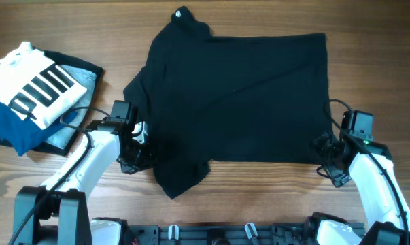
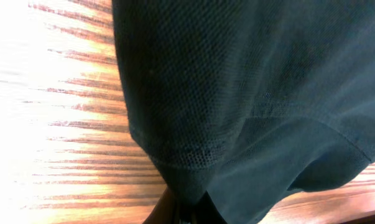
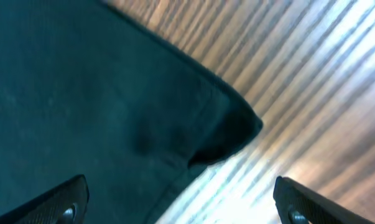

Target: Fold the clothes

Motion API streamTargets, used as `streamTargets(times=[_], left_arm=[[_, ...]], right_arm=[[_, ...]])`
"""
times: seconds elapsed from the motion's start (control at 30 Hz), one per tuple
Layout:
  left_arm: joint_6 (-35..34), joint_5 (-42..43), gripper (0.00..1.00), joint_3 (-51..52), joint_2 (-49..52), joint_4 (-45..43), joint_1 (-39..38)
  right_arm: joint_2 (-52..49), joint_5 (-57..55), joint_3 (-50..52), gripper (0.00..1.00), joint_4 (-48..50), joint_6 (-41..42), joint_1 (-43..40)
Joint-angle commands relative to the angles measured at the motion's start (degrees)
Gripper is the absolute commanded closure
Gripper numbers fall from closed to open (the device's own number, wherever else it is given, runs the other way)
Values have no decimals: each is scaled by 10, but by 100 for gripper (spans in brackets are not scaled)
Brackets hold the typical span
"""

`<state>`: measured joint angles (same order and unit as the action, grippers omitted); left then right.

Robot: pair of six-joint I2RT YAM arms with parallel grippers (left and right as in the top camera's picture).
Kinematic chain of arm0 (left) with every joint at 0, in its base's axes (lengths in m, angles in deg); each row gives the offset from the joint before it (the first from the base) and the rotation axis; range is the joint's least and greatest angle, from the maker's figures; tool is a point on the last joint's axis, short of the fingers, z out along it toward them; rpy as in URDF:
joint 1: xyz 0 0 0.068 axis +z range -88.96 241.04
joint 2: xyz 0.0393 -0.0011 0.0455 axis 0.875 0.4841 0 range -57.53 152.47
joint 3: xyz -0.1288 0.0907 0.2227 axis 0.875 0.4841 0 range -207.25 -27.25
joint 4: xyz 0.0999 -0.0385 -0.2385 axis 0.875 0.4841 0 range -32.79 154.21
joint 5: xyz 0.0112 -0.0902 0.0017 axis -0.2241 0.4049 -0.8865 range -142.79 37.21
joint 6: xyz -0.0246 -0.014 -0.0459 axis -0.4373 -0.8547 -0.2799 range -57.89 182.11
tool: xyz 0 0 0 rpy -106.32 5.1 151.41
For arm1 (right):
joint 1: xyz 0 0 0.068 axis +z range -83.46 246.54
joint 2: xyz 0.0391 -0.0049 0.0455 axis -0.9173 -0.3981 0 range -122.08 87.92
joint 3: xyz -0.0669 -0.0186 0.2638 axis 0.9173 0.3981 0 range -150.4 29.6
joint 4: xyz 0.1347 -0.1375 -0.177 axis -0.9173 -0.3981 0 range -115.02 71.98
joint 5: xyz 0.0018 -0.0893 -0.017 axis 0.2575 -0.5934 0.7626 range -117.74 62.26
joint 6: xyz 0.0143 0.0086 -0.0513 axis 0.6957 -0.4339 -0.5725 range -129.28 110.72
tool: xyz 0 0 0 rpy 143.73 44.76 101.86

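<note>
My right gripper grabs the black T-shirt's near corner [image 1: 329,160] [image 3: 232,133] next, across from my left gripper's hold, to fold the T-shirt's near side over.
The black T-shirt [image 1: 238,95] lies spread across the middle of the wooden table, with a small white logo [image 1: 179,13] at its far edge. My left gripper [image 1: 138,151] sits at the shirt's near left edge and is shut on a pinch of the black fabric [image 2: 193,180]. My right gripper [image 1: 327,155] is at the shirt's near right corner, open, its two fingers straddling the corner of the cloth [image 3: 224,130] without holding it.
A stack of folded garments [image 1: 35,88], a white one with black stripes over blue and grey ones, lies at the left edge. Bare wood [image 1: 259,197] runs along the near side of the shirt.
</note>
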<state>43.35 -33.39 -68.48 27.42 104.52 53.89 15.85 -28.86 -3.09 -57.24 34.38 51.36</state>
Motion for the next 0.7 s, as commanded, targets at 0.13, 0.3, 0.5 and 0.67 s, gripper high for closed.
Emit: streamTargets(times=[0.13,0.3,0.5,0.67], left_arm=[[5,5,96,-9,-6,-4,3],[5,5,96,-9,-6,-3,3],[5,12,96,-9,-11,8,3],[5,12,96,-26,-49,37,3]], right_arm=[[-29,-38,50,11,104,50,-3],[-120,-31,50,47,160,50,-3],[-135,-12,40,96,127,42,-3],[-83,-3,-15,96,27,-9,-11]])
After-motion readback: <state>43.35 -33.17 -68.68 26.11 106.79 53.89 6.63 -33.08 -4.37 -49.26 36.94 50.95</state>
